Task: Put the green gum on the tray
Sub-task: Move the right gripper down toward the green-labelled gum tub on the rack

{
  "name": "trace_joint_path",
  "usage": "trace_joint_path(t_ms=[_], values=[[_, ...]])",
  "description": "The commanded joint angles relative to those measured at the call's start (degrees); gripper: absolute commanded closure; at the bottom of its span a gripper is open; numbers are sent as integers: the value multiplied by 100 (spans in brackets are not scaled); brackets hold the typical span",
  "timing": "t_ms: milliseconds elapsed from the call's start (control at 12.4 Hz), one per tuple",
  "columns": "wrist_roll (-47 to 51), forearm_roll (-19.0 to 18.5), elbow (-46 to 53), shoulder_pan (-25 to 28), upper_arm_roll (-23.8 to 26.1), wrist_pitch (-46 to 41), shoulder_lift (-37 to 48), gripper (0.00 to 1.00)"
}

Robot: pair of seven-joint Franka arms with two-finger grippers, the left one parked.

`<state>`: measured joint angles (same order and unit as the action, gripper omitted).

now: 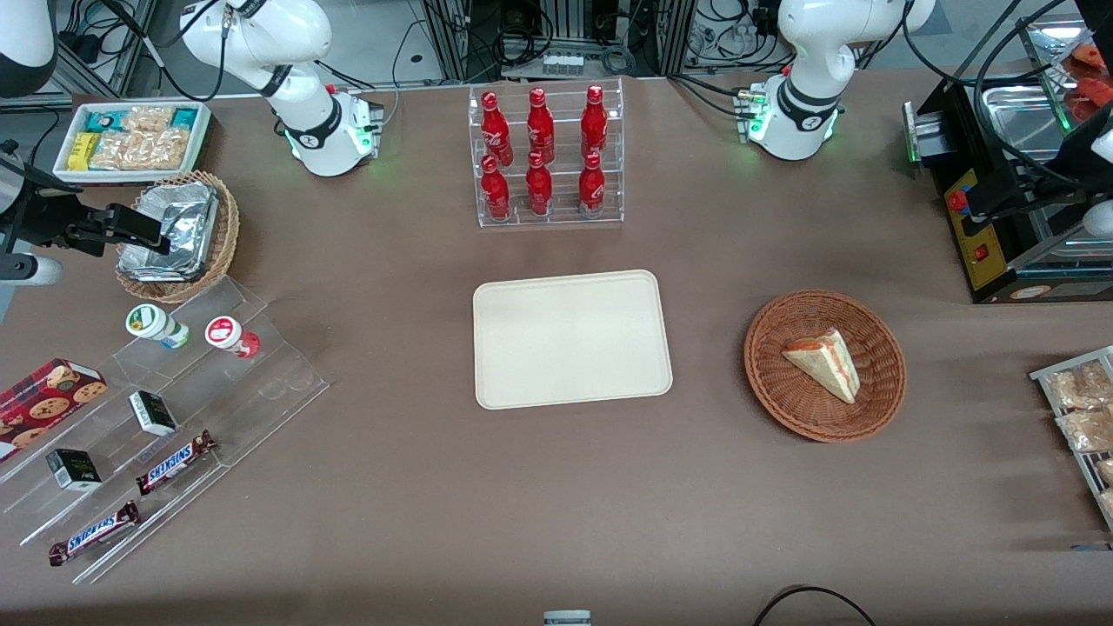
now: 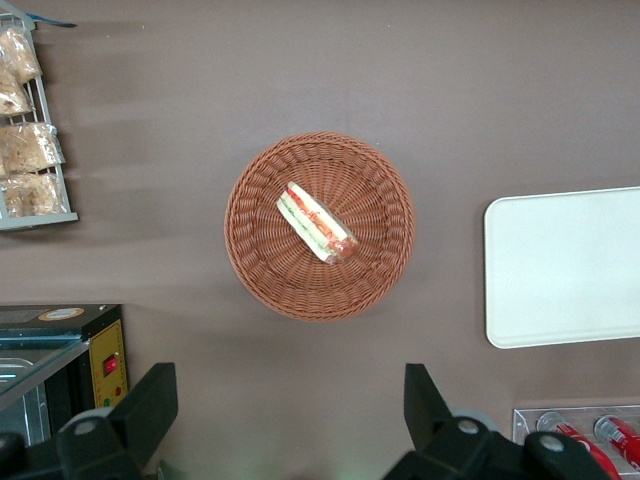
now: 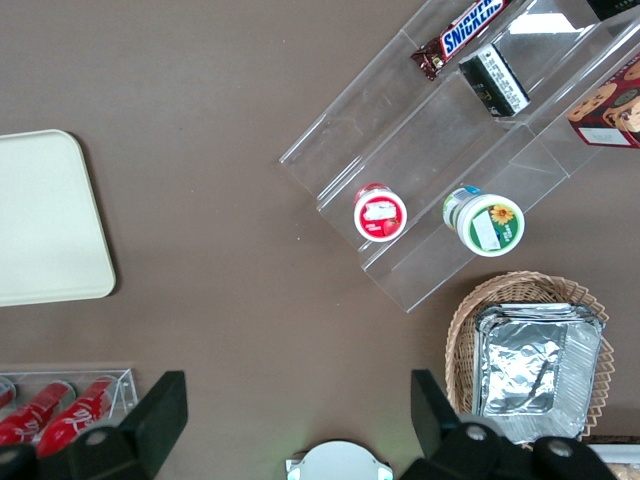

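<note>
My right gripper next needs to grab the green gum bottle by its white cylindrical body [image 1: 162, 329], so that it can put the green gum on the tray [image 1: 571, 339].
The green gum [image 1: 156, 324] is a small white bottle with a green-and-white lid. It stands on the top step of a clear acrylic shelf, beside a like bottle with a red lid [image 1: 230, 336]. Both show in the right wrist view, the green gum [image 3: 485, 222] and the red-lidded bottle [image 3: 380, 214]. The cream tray [image 1: 569, 339] lies bare at the table's middle and also shows in the right wrist view [image 3: 40, 220]. My right gripper [image 1: 143, 233] hangs open and empty above the table between the foil-lined basket and the cola rack, farther from the front camera than the gum. In its wrist view the gripper [image 3: 295, 420] is over bare table.
The acrylic shelf [image 1: 261, 382] also holds Snickers bars [image 1: 174, 462], small dark boxes and a cookie box [image 1: 48, 396]. A wicker basket with foil trays [image 1: 178, 230], a white snack box [image 1: 130, 139], a cola bottle rack [image 1: 548, 156] and a sandwich basket [image 1: 824, 365] stand around.
</note>
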<state>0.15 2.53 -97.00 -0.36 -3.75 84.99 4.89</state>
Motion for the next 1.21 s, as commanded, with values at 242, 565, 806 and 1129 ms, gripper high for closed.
trace_joint_path(t_ms=[242, 565, 806, 1129], values=[[38, -358, -3, -26, 41, 439, -128, 1], [-1156, -349, -740, -114, -205, 1299, -49, 0], [-2314, -297, -1179, -289, -293, 1966, -41, 1], [-3528, -296, -1900, -491, -328, 2846, -40, 0]])
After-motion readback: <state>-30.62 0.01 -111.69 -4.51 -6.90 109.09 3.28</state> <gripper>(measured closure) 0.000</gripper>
